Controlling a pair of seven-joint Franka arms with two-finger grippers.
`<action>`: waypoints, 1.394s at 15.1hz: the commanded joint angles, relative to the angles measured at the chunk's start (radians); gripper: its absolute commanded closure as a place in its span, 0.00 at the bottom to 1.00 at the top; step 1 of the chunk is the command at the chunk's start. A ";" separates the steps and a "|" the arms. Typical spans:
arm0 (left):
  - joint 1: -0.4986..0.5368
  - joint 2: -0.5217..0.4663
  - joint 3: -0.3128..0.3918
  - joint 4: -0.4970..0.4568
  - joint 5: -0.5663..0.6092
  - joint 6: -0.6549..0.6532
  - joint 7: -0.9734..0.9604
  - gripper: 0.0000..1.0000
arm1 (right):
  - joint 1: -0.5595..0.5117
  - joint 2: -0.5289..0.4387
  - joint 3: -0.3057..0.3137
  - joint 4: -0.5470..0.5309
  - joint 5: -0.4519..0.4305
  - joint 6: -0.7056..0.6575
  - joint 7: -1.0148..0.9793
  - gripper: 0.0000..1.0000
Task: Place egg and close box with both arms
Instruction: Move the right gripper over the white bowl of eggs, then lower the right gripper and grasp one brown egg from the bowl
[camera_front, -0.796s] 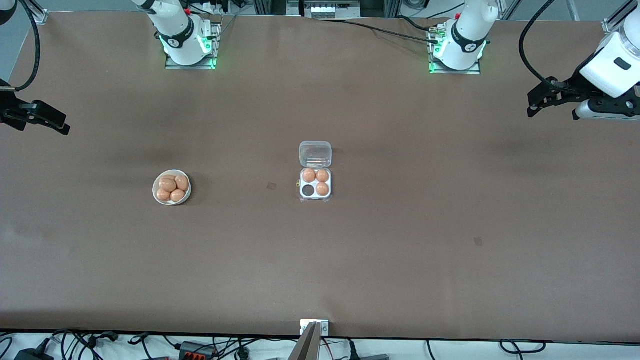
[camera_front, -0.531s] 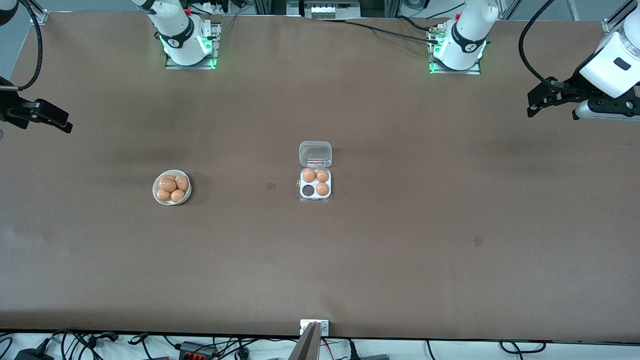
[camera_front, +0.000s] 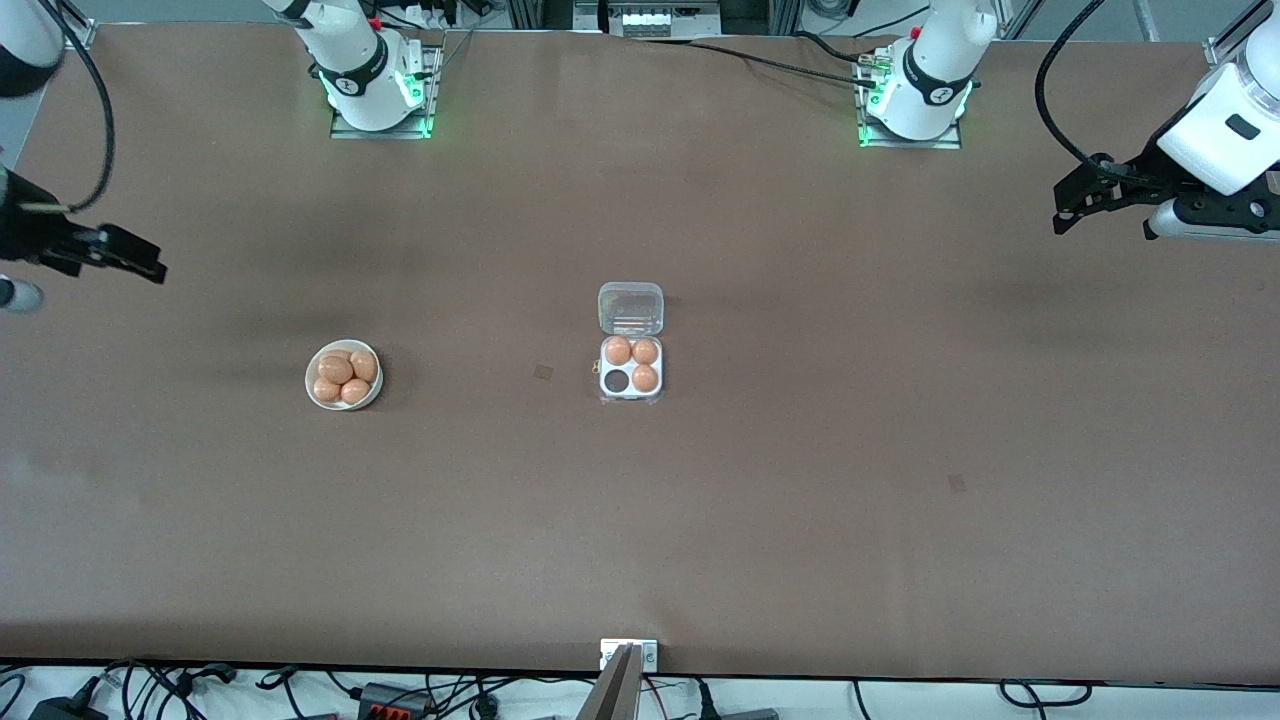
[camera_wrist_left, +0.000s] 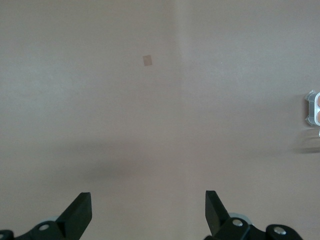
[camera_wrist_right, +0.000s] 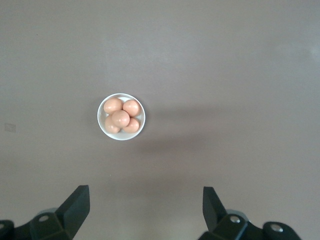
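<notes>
The top egg in the bowl (camera_front: 343, 375) can fill the empty cell of the box (camera_front: 631, 345), so my right gripper will next take it by its rounded sides.
The box (camera_front: 631, 345) sits mid-table with its clear lid (camera_front: 630, 307) laid open toward the robots' bases. Its white tray holds three orange-brown eggs; the cell nearest the front camera on the right arm's side (camera_front: 616, 381) is empty. A round white bowl (camera_front: 343, 375) with several eggs (camera_wrist_right: 121, 117) stands toward the right arm's end. My right gripper (camera_front: 150, 266) is open and empty, up over the table's right-arm end; its wrist view shows the bowl (camera_wrist_right: 121, 117). My left gripper (camera_front: 1064, 210) is open and empty over the left-arm end; the box's edge shows in its wrist view (camera_wrist_left: 314, 107).
The brown table carries small darker patches (camera_front: 543, 372), (camera_front: 957, 483). Both arm bases (camera_front: 380, 90), (camera_front: 915, 100) stand along the edge farthest from the front camera. Cables lie along the near edge.
My right gripper has moved inward and a little toward the bowl's end of the table. The left gripper has stayed about in place.
</notes>
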 joint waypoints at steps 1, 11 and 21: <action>-0.003 0.014 -0.003 0.030 0.013 -0.021 -0.002 0.00 | 0.035 0.096 0.000 0.014 0.005 0.041 0.001 0.00; -0.003 0.014 -0.005 0.030 0.015 -0.021 -0.001 0.00 | 0.089 0.419 -0.001 0.014 0.063 0.182 0.003 0.00; -0.003 0.013 -0.005 0.030 0.015 -0.035 -0.001 0.00 | 0.077 0.493 -0.003 0.009 0.118 0.199 0.008 0.00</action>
